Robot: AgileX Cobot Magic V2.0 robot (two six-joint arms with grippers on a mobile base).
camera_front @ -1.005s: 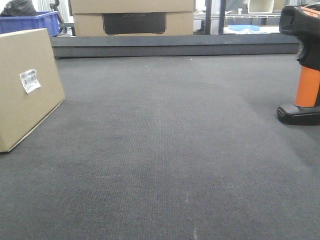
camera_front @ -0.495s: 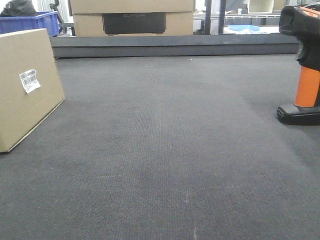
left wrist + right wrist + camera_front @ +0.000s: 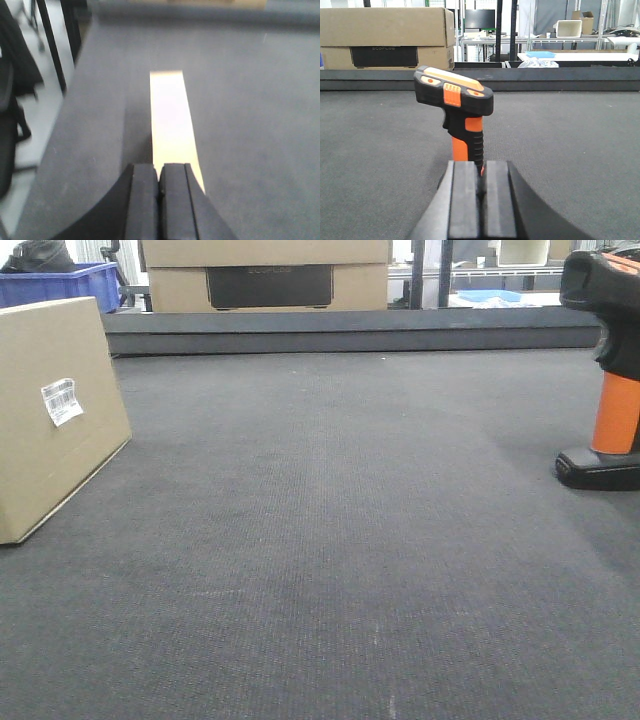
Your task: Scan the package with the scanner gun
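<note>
The left gripper takes hold of the package by its narrow top (image 3: 40,307) next, to turn the package's barcode label (image 3: 61,401) toward the scanner gun.
The package (image 3: 55,430), a tan cardboard box with a small white barcode label (image 3: 61,401), stands upright on the dark mat at the far left. In the left wrist view its narrow top edge (image 3: 172,120) runs straight ahead of my left gripper (image 3: 160,167), whose jaws are shut with nothing between them. The scanner gun (image 3: 612,390) stands upright on its black base at the far right, with a black head and an orange handle. In the right wrist view the scanner gun (image 3: 457,100) is just beyond my right gripper (image 3: 480,164), which is shut and holds nothing.
Large cardboard boxes (image 3: 265,275) with a dark panel stand behind a raised dark ledge (image 3: 350,330) at the back. A blue bin (image 3: 60,282) is at the back left. The table's left edge (image 3: 55,135) drops off beside a black chair (image 3: 7,125).
</note>
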